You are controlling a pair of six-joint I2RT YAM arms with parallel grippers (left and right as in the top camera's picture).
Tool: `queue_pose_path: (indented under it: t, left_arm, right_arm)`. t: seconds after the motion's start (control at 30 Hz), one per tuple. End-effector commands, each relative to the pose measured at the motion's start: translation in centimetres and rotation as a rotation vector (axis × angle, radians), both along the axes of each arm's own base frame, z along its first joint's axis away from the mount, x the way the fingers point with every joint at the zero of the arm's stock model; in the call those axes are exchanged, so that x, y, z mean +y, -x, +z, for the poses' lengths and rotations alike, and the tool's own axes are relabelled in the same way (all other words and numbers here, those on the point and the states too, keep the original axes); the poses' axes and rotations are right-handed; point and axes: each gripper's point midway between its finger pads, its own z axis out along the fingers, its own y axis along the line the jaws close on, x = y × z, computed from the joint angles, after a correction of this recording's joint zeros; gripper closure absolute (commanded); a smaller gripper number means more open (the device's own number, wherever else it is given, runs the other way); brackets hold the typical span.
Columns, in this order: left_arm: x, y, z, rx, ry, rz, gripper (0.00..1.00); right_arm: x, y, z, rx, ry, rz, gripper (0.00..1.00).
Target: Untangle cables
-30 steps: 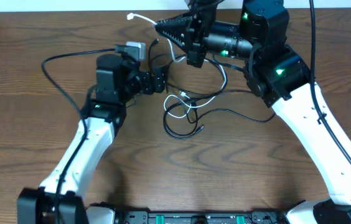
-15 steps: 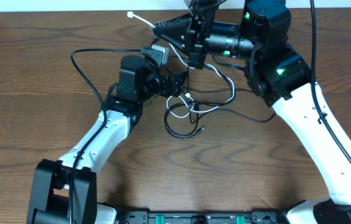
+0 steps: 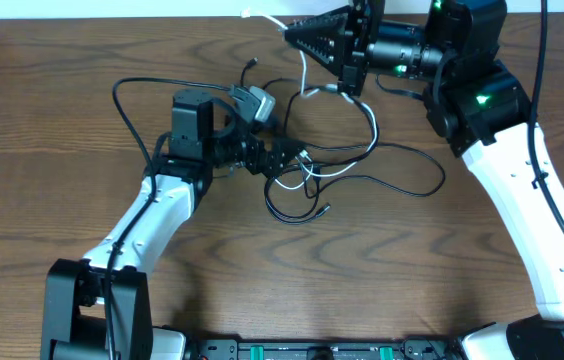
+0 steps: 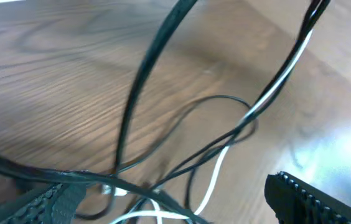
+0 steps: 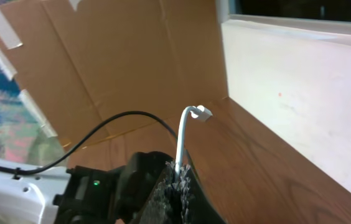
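I will next use my left gripper to grab only the black cord at the tangle's edge (image 3: 289, 171) (image 4: 154, 195), so the white cable stays free for me to untangle.
The cables (image 3: 304, 172) lie as a loose tangle of thin black and white cords at the table's middle. A black strand (image 3: 427, 182) loops out to the right. My left gripper (image 3: 278, 157) sits at the tangle's left edge, open. In the left wrist view its fingers (image 4: 43, 203) stand wide apart, with black cords (image 4: 137, 99) and a white cord (image 4: 279, 74) crossing between them. My right gripper (image 3: 300, 30) is raised at the back, shut on the white cable (image 5: 181, 143). That cable's plug end (image 5: 198, 112) pokes out past the tips.
A thicker black arm wire (image 3: 122, 98) arcs out to the left of the left arm. The table's back edge (image 3: 162, 17) runs just behind the right gripper. A cardboard panel (image 5: 101, 62) and a white wall (image 5: 287, 93) rise beyond it.
My right gripper has moved right and toward the back, pulling the white cable with it. My left gripper has swung right and come down to the tangle, still open.
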Motion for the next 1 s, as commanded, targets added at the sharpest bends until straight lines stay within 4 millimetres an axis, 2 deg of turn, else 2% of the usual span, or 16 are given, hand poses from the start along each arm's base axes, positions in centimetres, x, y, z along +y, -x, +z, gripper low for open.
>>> queue_pose_path:
  t: [0.0, 0.03, 0.2, 0.33, 0.47, 0.57, 0.6, 0.63, 0.67, 0.7, 0.73, 0.83, 0.97]
  left_arm:
    - [-1.6, 1.6, 2.0, -0.143, 0.013, -0.151, 0.04]
    - [-1.8, 1.6, 2.0, -0.17, -0.001, -0.161, 0.04]
    - [-0.9, -1.0, 1.6, -0.248, -0.111, -0.038, 0.04]
    - [-1.1, -1.3, 2.1, -0.286, -0.106, -0.039, 0.04]
    - [0.4, -2.9, 1.5, -0.309, -0.194, 0.061, 0.04]
    - [-0.1, -2.8, 1.6, -0.316, -0.188, 0.048, 0.04]
    - [-0.4, -2.7, 1.6, -0.318, -0.186, 0.043, 0.08]
    - [-0.6, -2.5, 1.7, -0.321, -0.185, 0.036, 0.17]
    - [-1.0, -2.4, 1.7, -0.324, -0.183, 0.027, 0.42]
    - [-1.3, -2.2, 1.7, -0.327, -0.181, 0.02, 0.71]
    - [-1.5, -2.2, 1.8, -0.33, -0.18, 0.016, 0.92]
    - [-1.0, -2.6, 1.6, -0.33, -0.2, 0.045, 0.93]
    - [1.8, -4.9, 0.7, -0.313, -0.314, 0.24, 0.93]
  right_arm:
    - [0.6, 1.6, 1.0, -0.005, -0.021, 0.081, 0.99]
    - [0.7, 1.9, 1.1, 0.0, -0.025, 0.094, 0.99]
    - [0.9, 2.9, 1.4, 0.004, -0.037, 0.155, 0.99]
    - [0.9, 2.9, 1.4, 0.012, -0.038, 0.155, 0.99]
    - [0.9, 3.1, 1.4, 0.019, -0.04, 0.166, 0.99]
    - [0.9, 3.2, 1.4, 0.019, -0.04, 0.174, 0.99]
    - [0.9, 3.2, 1.4, 0.019, -0.04, 0.173, 0.99]
    - [0.9, 3.2, 1.4, 0.019, -0.04, 0.173, 0.99]
    - [0.9, 3.2, 1.4, 0.019, -0.04, 0.174, 0.99]
    - [0.9, 3.2, 1.4, 0.019, -0.04, 0.173, 0.99]
    - [0.9, 3.2, 1.4, 0.019, -0.04, 0.171, 0.99]
    - [0.4, 2.4, 1.4, 0.018, -0.039, 0.133, 0.99]
    - [-0.4, 1.7, 1.4, 0.052, -0.046, 0.107, 0.99]
